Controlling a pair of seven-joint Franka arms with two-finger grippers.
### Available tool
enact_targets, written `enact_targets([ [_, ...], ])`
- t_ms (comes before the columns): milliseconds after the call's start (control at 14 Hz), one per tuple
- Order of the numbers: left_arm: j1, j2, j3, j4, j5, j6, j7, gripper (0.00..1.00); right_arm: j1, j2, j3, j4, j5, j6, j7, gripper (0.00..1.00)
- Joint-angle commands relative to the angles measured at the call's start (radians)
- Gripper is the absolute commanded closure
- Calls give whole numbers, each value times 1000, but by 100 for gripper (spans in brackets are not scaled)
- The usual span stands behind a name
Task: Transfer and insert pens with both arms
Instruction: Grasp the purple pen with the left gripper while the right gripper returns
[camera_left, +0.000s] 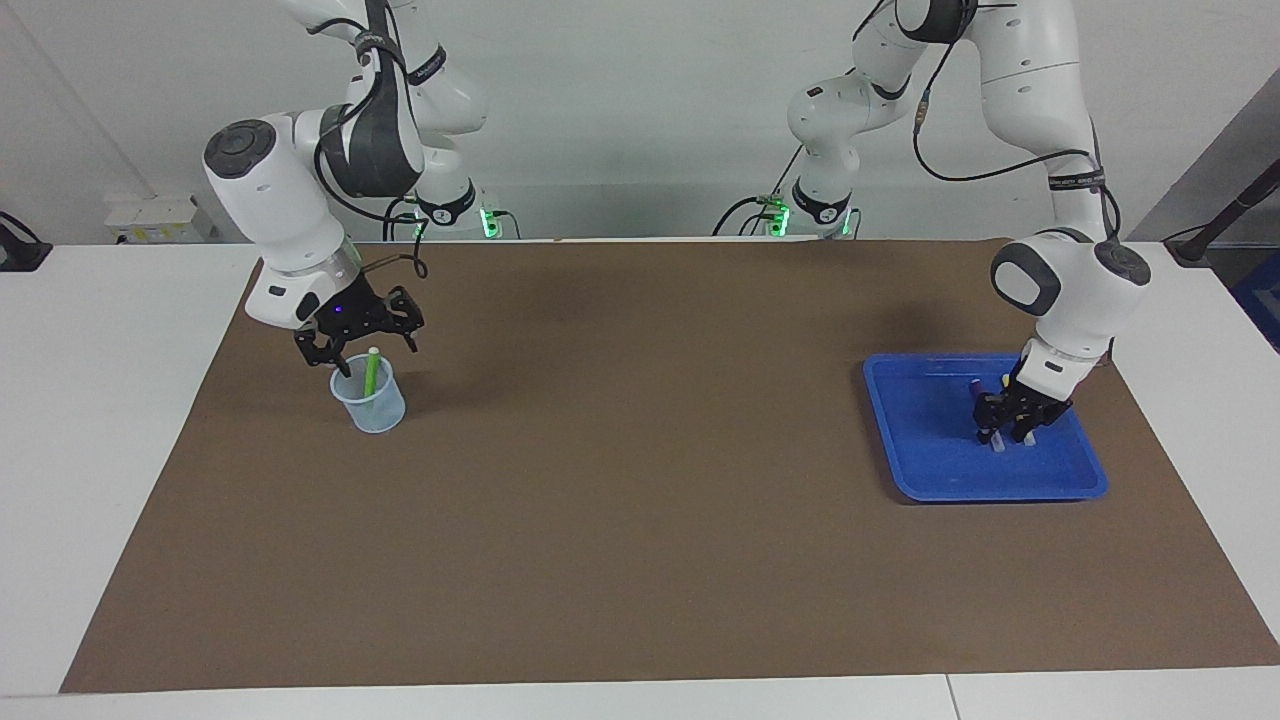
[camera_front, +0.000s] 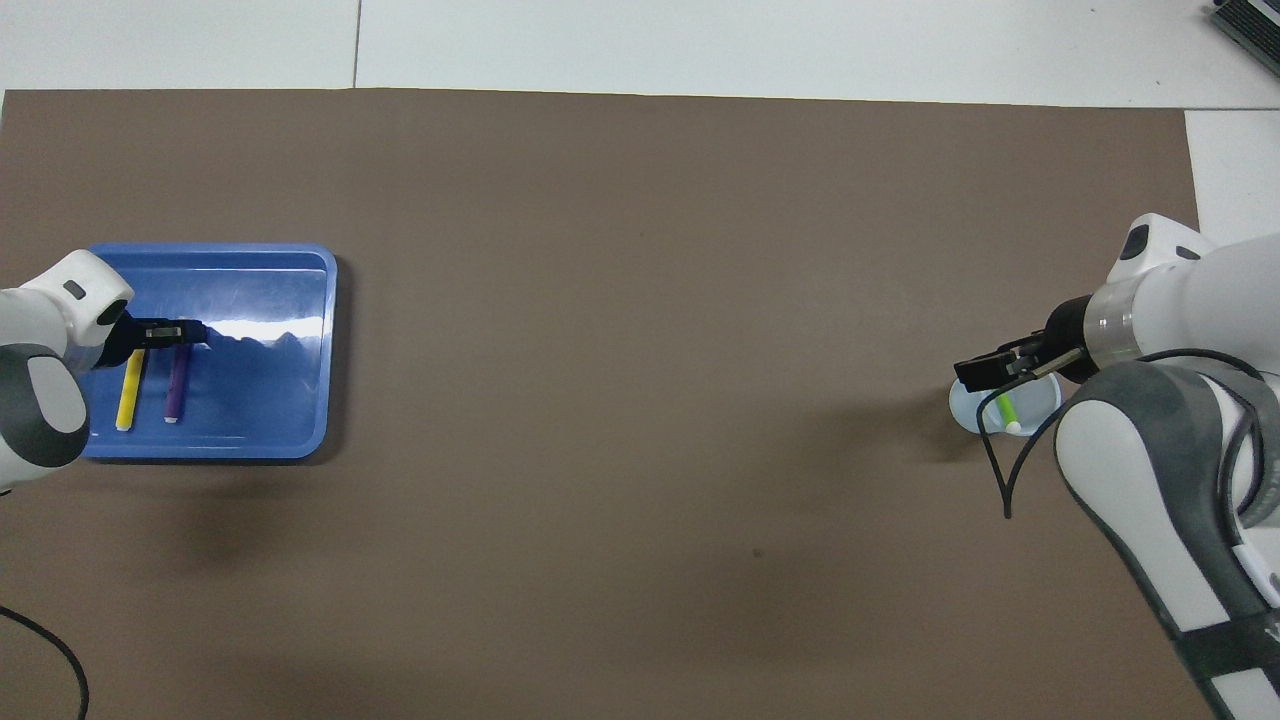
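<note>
The left gripper grabs the purple pen (camera_front: 173, 415) in the blue tray next, so that the right gripper can then take it and stand the pen in the clear cup (camera_front: 964, 410).
A green pen (camera_left: 372, 368) (camera_front: 1005, 409) stands tilted in the clear cup (camera_left: 372, 408) (camera_front: 964, 410) at the right arm's end of the brown mat. My right gripper (camera_left: 358, 344) (camera_front: 990, 365) hangs open just above the cup's rim, apart from that pen. The purple pen (camera_front: 175, 385) (camera_left: 974, 389) and the yellow pen (camera_front: 128, 390) lie side by side in the blue tray (camera_left: 930, 480) (camera_front: 290, 300) at the left arm's end. My left gripper (camera_left: 1008, 428) (camera_front: 185, 332) is low in the tray, over the purple pen's upper end and partly hiding both pens in the facing view.
The tray and the cup sit on a brown mat (camera_left: 640, 480) that covers most of the white table. A black cable (camera_front: 40, 650) hangs from the left arm.
</note>
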Motion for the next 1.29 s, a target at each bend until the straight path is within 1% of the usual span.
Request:
enact_targets([
  [0,3,27,-5,10,19,29,6,85,64,-7,4,12,124,-3,227,0],
  [72,2,27,-5,10,19,29,4,100,87,-7,4,14,187,0,330,0],
  [143,-3,27,-5,11,19,29,0,100,124,-7,4,26,253,6,428,0],
  [215,-4,27,-5,14,19,29,-3,100,162,-4,2,38,287,14,519,0],
  [286,-4,27,-5,14,19,28,-6,100,194,0,4,41,290,47,597,0],
  [429,-4,27,-5,19,18,17,-9,100,262,7,4,40,307,151,747,0],
  [572,-7,27,-5,40,18,-17,-41,100,288,9,4,38,376,196,872,0],
  [716,-17,24,-7,63,18,-58,-98,100,313,9,4,35,413,221,914,0],
  [930,-49,2,-7,131,18,-202,-204,100,314,10,4,35,413,238,947,0],
  [1073,-64,-19,-7,166,19,-290,-279,100,314,10,4,37,416,239,952,0],
  [1216,-87,-59,-10,168,19,-333,-382,100,314,10,4,35,471,239,952,0],
])
